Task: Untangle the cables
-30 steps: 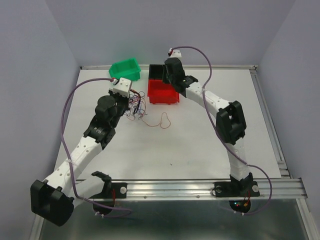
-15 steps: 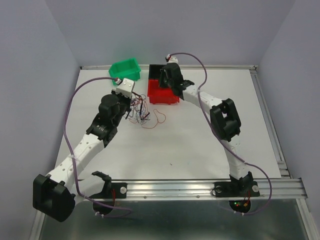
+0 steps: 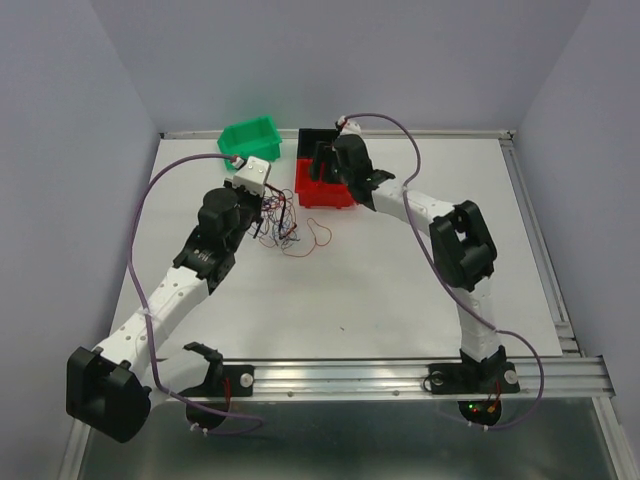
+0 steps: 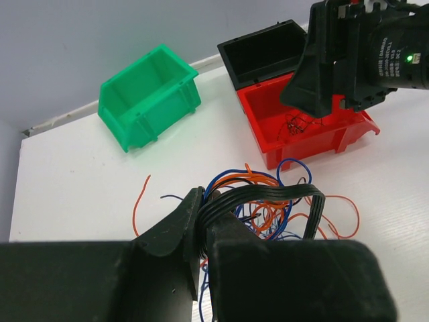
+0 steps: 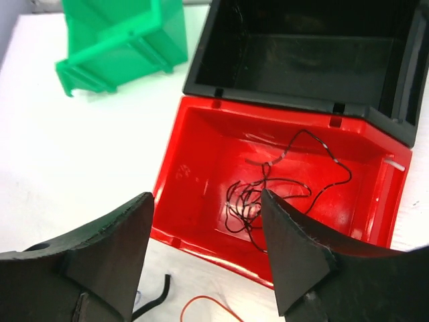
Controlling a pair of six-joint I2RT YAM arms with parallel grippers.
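My right gripper grabs the blue wire's loop next, which stands out beside the red bin, to draw the wire from the tangle.
The cables (image 3: 281, 224) lie as a tangle of thin orange, blue and black wires (image 4: 268, 201) on the white table, in front of the red bin (image 3: 326, 189). My left gripper (image 4: 204, 216) is shut on a flat black ribbon cable (image 4: 268, 194) that arches out of the tangle; in the top view it (image 3: 268, 198) sits at the tangle's left edge. My right gripper (image 5: 206, 198) hangs open over the red bin (image 5: 201, 168), nothing between its fingers. A thin black wire (image 5: 244, 201) lies loose on that bin's floor.
A green bin (image 3: 250, 137) stands at the back left and a black bin (image 3: 312, 141) sits right behind the red one. A loose orange wire (image 3: 318, 236) curls on the table right of the tangle. The right arm (image 3: 440, 215) reaches across the back right.
My right gripper moved over the red bin and has opened; the black wire now lies in the bin. The left gripper shifted the tangle slightly right early on, then held still.
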